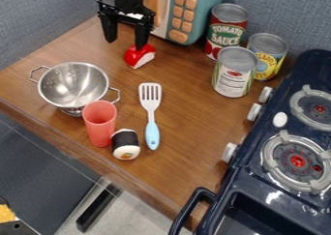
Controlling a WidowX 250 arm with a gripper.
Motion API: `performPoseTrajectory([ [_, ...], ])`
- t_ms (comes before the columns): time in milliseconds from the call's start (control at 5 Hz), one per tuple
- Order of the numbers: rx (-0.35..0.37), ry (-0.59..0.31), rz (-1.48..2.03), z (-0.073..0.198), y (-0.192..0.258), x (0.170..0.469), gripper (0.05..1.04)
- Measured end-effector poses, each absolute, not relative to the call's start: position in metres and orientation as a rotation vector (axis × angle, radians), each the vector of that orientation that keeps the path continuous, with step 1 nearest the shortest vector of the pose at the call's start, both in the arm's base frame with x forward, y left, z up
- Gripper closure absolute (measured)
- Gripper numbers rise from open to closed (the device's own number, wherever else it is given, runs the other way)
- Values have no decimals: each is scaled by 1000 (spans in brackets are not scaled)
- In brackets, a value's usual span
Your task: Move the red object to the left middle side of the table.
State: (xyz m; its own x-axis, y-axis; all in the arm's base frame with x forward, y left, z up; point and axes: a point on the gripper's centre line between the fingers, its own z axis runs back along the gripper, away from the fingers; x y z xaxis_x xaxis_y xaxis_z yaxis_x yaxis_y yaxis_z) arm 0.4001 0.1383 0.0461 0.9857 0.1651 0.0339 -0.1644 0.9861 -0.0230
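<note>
Next, my gripper grabs the red object by its red top, to bring it across the table to the table's side by the metal colander.
At the back of the wooden table, in front of the toy microwave, my gripper [125, 37] hangs with its two fingers spread wide apart. The red object [140, 56], red on top with a white face, lies just below the tip of the right-hand finger. That fingertip overlaps its upper edge; whether they touch I cannot tell. Nothing is held between the fingers. The wooden table [188, 108] runs down to its front edge at the lower left.
A metal colander [73, 84] stands on the left, with a light red cup [100, 124] and a sushi roll [125, 144] in front. A spatula [150, 110] lies mid-table. Several cans, one a white-labelled can [233, 74], stand back right, beside the dark stove [259, 159]. The microwave [194, 11] is behind.
</note>
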Motion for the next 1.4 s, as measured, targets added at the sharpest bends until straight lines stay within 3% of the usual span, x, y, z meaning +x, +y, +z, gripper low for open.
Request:
performPoseTrajectory([
  [1400,-23,-42,111,37,120,412,83],
])
